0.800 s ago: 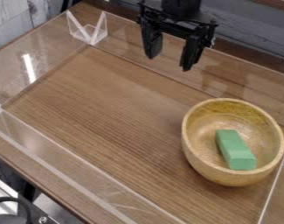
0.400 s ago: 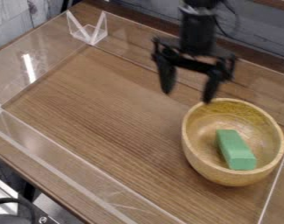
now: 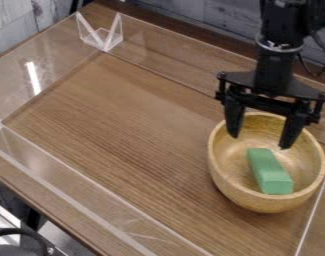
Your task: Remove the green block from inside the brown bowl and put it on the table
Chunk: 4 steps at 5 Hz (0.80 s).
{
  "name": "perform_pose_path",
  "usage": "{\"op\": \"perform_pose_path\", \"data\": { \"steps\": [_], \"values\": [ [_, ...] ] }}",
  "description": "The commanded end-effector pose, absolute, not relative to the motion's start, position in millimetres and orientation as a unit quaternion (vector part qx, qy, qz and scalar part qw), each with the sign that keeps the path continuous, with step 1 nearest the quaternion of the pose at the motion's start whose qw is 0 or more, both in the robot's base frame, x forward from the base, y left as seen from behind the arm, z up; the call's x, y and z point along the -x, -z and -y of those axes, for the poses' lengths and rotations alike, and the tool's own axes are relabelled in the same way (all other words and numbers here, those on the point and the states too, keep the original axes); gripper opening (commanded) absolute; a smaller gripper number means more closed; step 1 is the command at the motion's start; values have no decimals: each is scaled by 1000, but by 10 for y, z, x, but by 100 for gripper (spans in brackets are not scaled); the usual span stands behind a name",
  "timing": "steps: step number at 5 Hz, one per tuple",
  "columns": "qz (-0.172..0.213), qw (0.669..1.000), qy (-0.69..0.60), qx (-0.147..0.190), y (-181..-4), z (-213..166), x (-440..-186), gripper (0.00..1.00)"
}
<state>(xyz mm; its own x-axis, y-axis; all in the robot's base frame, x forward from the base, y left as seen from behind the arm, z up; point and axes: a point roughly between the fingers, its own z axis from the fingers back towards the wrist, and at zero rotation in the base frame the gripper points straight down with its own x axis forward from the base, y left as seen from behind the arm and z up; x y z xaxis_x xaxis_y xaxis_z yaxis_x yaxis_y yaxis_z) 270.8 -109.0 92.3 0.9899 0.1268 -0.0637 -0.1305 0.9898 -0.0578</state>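
Observation:
I need to grab the green block by its middle [image 3: 269,172] next with my gripper. Then I can take it out of the brown bowl [image 3: 226,172].
The green block [image 3: 269,170] lies flat inside the brown bowl [image 3: 226,172], which sits on the table [image 3: 118,120] at the right front. My gripper [image 3: 268,128] hangs open directly over the bowl, its dark fingers [image 3: 236,120] spread wide above the back rim and just above the block, touching neither. Nothing is between the fingers.
Low clear acrylic walls [image 3: 45,70] edge the tabletop on the left, back and front. A clear folded acrylic piece [image 3: 101,30] stands at the back left corner. Bare wood stretches to the left of the bowl.
My gripper has travelled from the back centre rightward and down toward the front, and now hovers over the bowl. It stayed open. The bowl and block have not moved.

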Motion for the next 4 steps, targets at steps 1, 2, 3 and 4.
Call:
{"op": "perform_pose_path", "data": {
  "steps": [1, 2, 3, 4],
  "values": [
    [-5, 996, -78, 43, -918, 1171, -2739, 100],
    [7, 994, -95, 50, -794, 1216, -2753, 100],
    [11, 992, -108, 58, -669, 1257, -2751, 100],
    [14, 991, -116, 62, -564, 1282, -2761, 100]
  ]
}}
